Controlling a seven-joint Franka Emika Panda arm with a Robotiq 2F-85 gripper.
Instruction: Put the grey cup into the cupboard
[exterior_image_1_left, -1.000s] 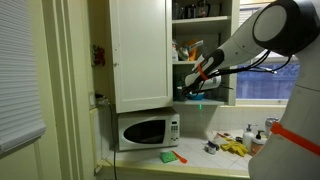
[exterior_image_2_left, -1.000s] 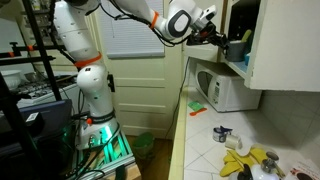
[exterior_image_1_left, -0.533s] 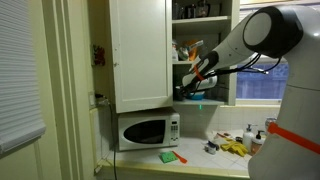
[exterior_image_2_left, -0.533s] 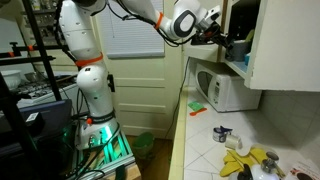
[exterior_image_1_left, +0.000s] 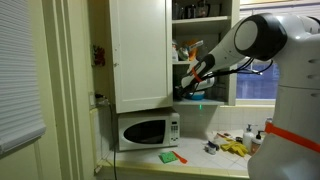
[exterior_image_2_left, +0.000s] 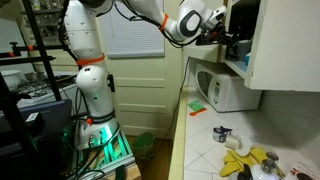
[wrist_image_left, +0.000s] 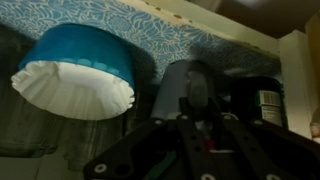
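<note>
I should open my gripper now. The grey cup (wrist_image_left: 178, 85) is upright between the blue bowl and dark jar, so the cup would stand on the shelf.
The tall white cupboard (exterior_image_1_left: 140, 50) stands open above the counter and also shows in an exterior view (exterior_image_2_left: 285, 45). My gripper (exterior_image_1_left: 185, 90) reaches into its lowest shelf in both exterior views (exterior_image_2_left: 232, 40). In the wrist view the gripper (wrist_image_left: 195, 105) has its fingers drawn together on the handle of the grey cup (wrist_image_left: 178, 85). The cup is upright, deep in the shelf, over the patterned shelf liner. Whether the cup rests on the shelf is hidden.
A blue bowl with white paper filters (wrist_image_left: 75, 80) sits beside the cup, with a dark jar (wrist_image_left: 262, 100) on its other side. The white microwave (exterior_image_1_left: 147, 130) stands under the cupboard. A green sponge (exterior_image_1_left: 168, 156) and yellow gloves (exterior_image_1_left: 232, 148) lie on the counter.
The arm has pushed a little farther into the cupboard's lowest shelf, still with the cup in the gripper.
</note>
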